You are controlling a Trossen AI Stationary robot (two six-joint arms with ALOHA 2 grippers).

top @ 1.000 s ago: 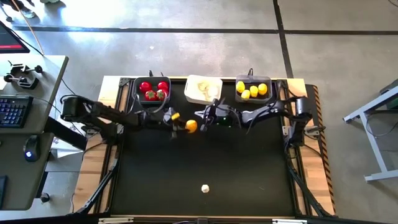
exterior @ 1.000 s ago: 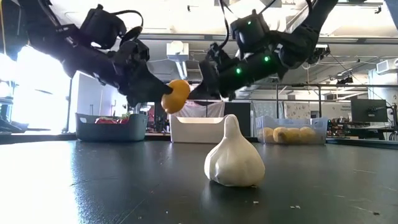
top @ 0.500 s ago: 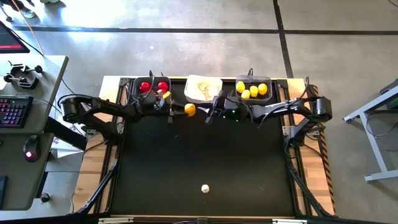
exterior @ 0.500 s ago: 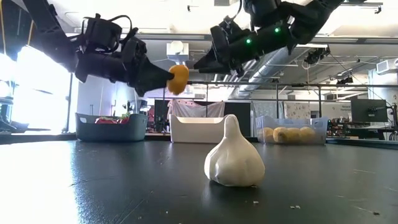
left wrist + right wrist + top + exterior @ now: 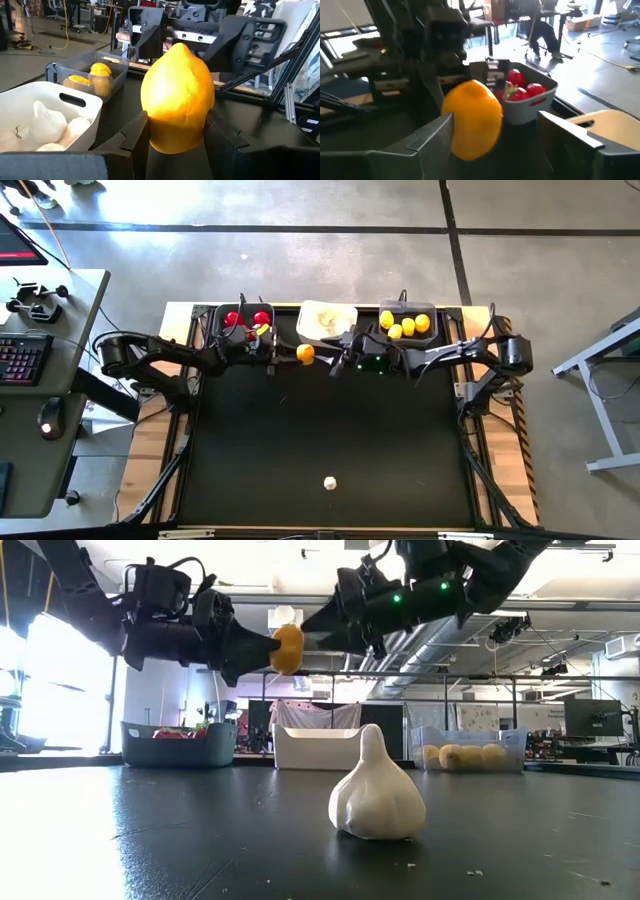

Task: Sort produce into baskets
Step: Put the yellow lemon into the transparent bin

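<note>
The right gripper grabs the yellow lemon [image 5: 305, 354] by its broad sides next, to get it into the transparent basket of lemons.
A yellow lemon [image 5: 305, 354] hangs high above the table's far middle, with my left gripper [image 5: 177, 132] shut on it. My right gripper [image 5: 502, 135] faces it from the right, open, with its fingertips close by the lemon [image 5: 472, 120]. Along the far edge stand three baskets: a dark grey one with tomatoes [image 5: 245, 325], a white one with garlic bulbs [image 5: 327, 322] and a transparent one with lemons [image 5: 407, 323]. One garlic bulb [image 5: 377, 790] rests on its flat base on the table near the front. My left gripper pinches the lemon's two broad sides [image 5: 150, 125] between its two fingers. The fingers come about level from the table's left. The lemon is lifted clear, with its pointed end [image 5: 179, 47] turned away from the fingers. Whether my right gripper touches the lemon, I cannot tell.
The black table top [image 5: 330, 420] lies bare between the baskets and the lone garlic bulb [image 5: 330, 483]. A desk with a keyboard [image 5: 25, 360] stands left of the table. Both arms reach across the far strip just in front of the baskets.
My left gripper has carried the lemon up and toward the far edge, then nearly stopped. My right gripper has risen and moved toward the far edge alongside it, and has opened, its fingers now pointing at the lemon.
</note>
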